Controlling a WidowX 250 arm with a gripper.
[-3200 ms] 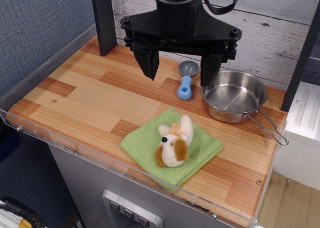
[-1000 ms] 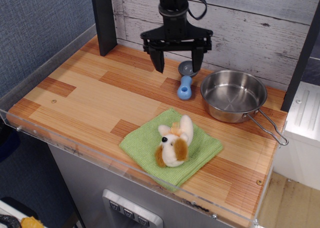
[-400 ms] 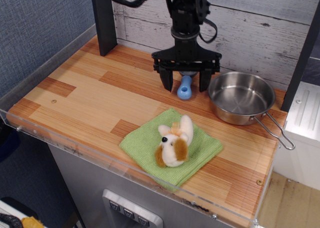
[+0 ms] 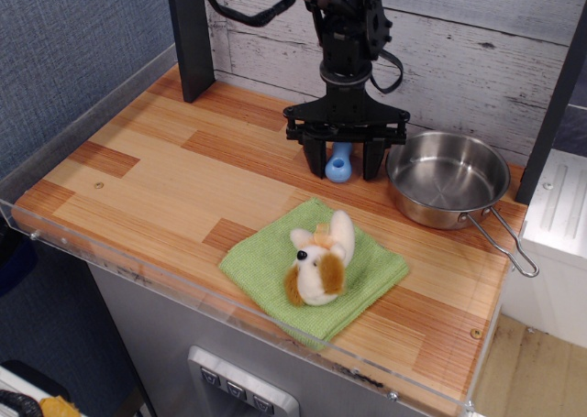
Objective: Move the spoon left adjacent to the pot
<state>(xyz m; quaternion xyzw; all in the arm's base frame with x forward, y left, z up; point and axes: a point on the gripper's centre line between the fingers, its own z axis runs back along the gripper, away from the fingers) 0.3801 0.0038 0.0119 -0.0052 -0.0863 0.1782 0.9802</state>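
Next, my gripper grabs the spoon by its light-blue handle (image 4: 339, 163). Then my gripper will carry the spoon to the left end of the table, away from the pot (image 4: 448, 179).
The spoon (image 4: 338, 165) lies on the wooden table, its light-blue handle with the holed end showing between the fingers; its grey bowl is hidden behind the gripper body. My gripper (image 4: 344, 170) is low over the spoon, open, with one black finger on each side of the handle. The shiny steel pot (image 4: 448, 179) stands just right of the gripper, its wire handle (image 4: 504, 243) pointing to the front right.
A green cloth (image 4: 314, 268) with a small plush dog (image 4: 319, 258) on it lies at the front middle. A dark post (image 4: 191, 37) stands at the back left. A clear acrylic rim (image 4: 229, 302) runs along the table's front edge.
The gripper has come down from above to table height around the spoon's handle. The pot has shifted a little to the right.
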